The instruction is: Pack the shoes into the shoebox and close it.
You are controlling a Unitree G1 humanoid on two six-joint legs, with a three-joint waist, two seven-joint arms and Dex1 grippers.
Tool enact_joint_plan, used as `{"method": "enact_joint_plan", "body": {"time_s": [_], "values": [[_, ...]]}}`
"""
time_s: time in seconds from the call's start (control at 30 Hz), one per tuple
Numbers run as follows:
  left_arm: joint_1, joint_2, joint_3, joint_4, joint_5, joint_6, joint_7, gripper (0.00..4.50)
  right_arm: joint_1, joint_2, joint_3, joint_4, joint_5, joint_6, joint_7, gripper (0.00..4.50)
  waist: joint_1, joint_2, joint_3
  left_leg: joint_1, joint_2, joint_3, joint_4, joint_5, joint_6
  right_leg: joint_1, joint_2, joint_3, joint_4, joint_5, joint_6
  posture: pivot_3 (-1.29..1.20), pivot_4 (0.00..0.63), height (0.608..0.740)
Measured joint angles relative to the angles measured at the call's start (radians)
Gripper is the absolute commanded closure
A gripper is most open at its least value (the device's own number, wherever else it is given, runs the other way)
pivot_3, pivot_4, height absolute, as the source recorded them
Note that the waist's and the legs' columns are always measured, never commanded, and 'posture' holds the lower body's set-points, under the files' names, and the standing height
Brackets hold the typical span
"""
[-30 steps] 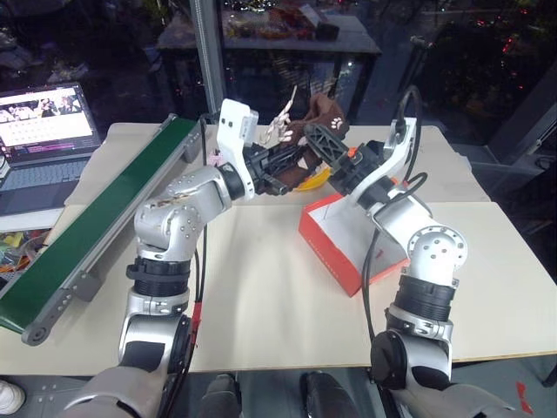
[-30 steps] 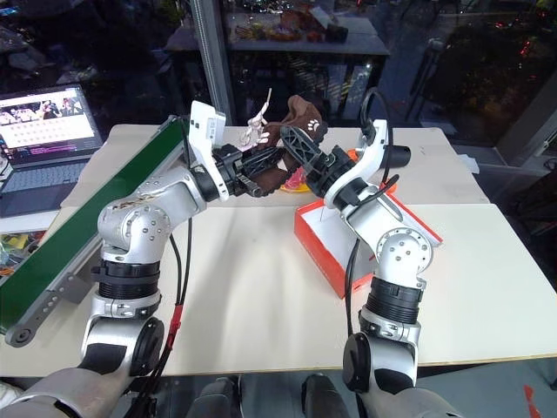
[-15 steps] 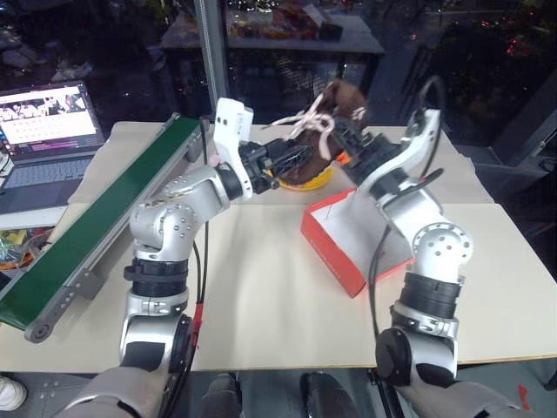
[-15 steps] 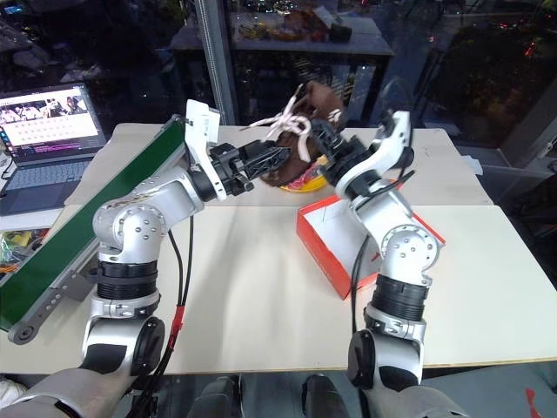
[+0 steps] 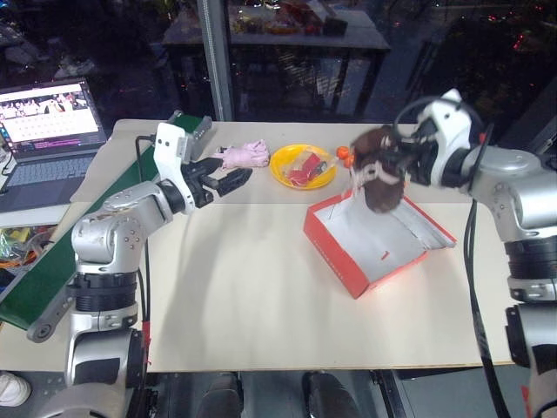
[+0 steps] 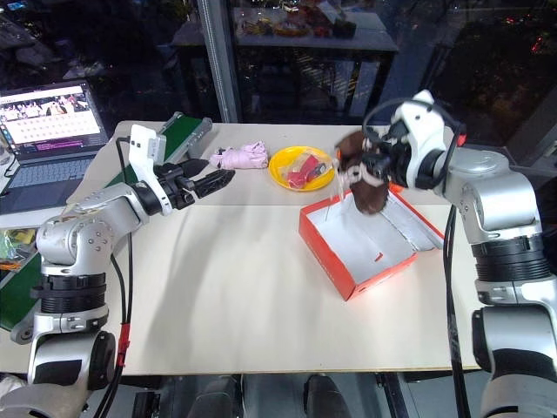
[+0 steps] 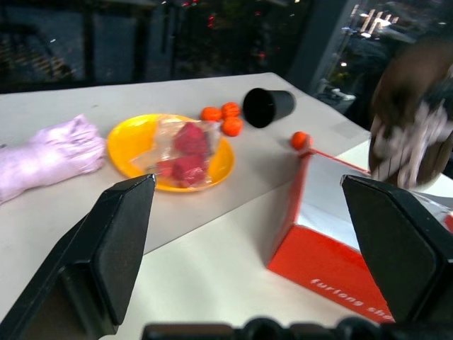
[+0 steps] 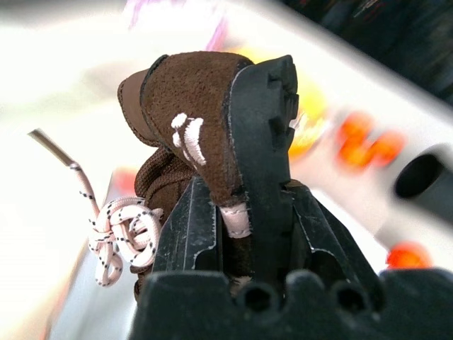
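I need to keep holding the dark brown shoe with my right gripper until the shoe is lower, because it hangs above the far end of the open red shoebox [image 5: 335, 250].
One dark brown shoe [image 5: 379, 177] with pale laces hangs over the far end of the open red shoebox [image 5: 335, 250]. My right gripper [image 5: 396, 165] is shut on its heel part, and the white mark on the shoe [image 8: 185, 106] shows beside the black finger [image 8: 260, 120]. The shoebox is white inside, and its lid [image 5: 425, 225] lies open on the right side. Well to the left of the box, my left gripper [image 5: 228, 179] stands open and empty above the table, with its wide-apart fingers [image 7: 117, 234] pointing toward the box.
A yellow bowl [image 5: 302, 165] with red items and a pink rolled-up cloth [image 5: 244, 155] lie at the back of the table. Small orange balls [image 7: 221, 113] and a tipped black cup [image 7: 267, 106] lie behind the box. A green conveyor [image 5: 52, 261] and a laptop [image 5: 52, 113] stand at the left.
The left gripper opened, let go of the shoe and drew back left. The right gripper shut on the shoe, rolled and carried it right, over the box.
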Motion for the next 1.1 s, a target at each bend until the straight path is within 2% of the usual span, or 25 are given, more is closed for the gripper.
{"method": "enact_joint_plan", "body": {"time_s": [0.2, 0.43, 0.57, 0.73, 0.93, 1.0, 1.1], "values": [[0.042, -0.018, 0.003, -0.059, -0.004, 0.018, 0.041, 0.0, -0.002, 0.0, 0.053, 0.196, -0.112, -0.112, 0.162, 3.9, -0.003, 0.0, 0.0, 0.0, 0.0, 0.0, 0.001, 0.0, 0.0, 0.0, 0.0, 0.0, 0.0, 0.001, 0.0, 0.0, 0.15, 0.74], [0.05, -0.027, 0.012, -0.092, -0.018, 0.033, 0.075, 0.0, -0.025, 0.066, 0.064, 0.407, -0.22, -0.241, 0.215, 3.9, -0.005, 0.0, 0.0, 0.0, 0.0, 0.0, 0.002, 0.0, 0.0, 0.001, 0.0, 0.0, 0.0, 0.001, 0.001, 0.0, 0.15, 0.74], [0.055, -0.03, 0.017, -0.106, -0.026, 0.04, 0.087, 0.0, -0.095, 0.154, 0.072, 0.586, -0.293, -0.307, 0.199, 3.9, -0.009, 0.0, 0.0, 0.001, 0.0, 0.0, 0.002, 0.0, 0.0, 0.001, 0.0, 0.0, 0.001, 0.002, 0.001, 0.0, 0.15, 0.74], [0.062, -0.025, 0.028, -0.122, -0.038, 0.051, 0.106, 0.0, -0.227, 0.235, 0.058, 0.847, -0.365, -0.362, 0.103, 3.9, -0.009, 0.0, 0.0, 0.004, 0.0, 0.0, 0.003, 0.0, -0.001, 0.005, 0.0, 0.0, 0.0, 0.003, 0.001, 0.0, 0.15, 0.74], [0.074, 0.007, 0.042, -0.155, -0.043, 0.066, 0.116, 0.0, -0.29, 0.305, 0.057, 0.99, -0.448, -0.469, -0.01, 3.9, -0.021, 0.0, 0.0, 0.013, 0.0, 0.0, 0.003, 0.0, -0.001, 0.015, 0.0, 0.0, -0.002, 0.003, 0.003, 0.0, 0.15, 0.74], [0.074, 0.013, 0.05, -0.162, -0.046, 0.07, 0.118, 0.0, -0.296, 0.32, 0.054, 1.006, -0.464, -0.491, -0.022, 2.9, -0.026, 0.0, 0.0, 0.015, 0.0, -0.001, 0.003, 0.0, -0.001, 0.017, 0.0, 0.0, -0.002, 0.002, 0.006, 0.0, 0.15, 0.74], [0.074, 0.014, 0.053, -0.167, -0.05, 0.081, 0.119, 0.0, -0.295, 0.352, 0.044, 1.03, -0.485, -0.52, -0.038, 1.99, -0.03, 0.0, 0.0, 0.015, 0.0, -0.001, 0.003, 0.0, -0.001, 0.016, 0.001, 0.0, -0.001, 0.002, 0.005, 0.0, 0.15, 0.74]]}}
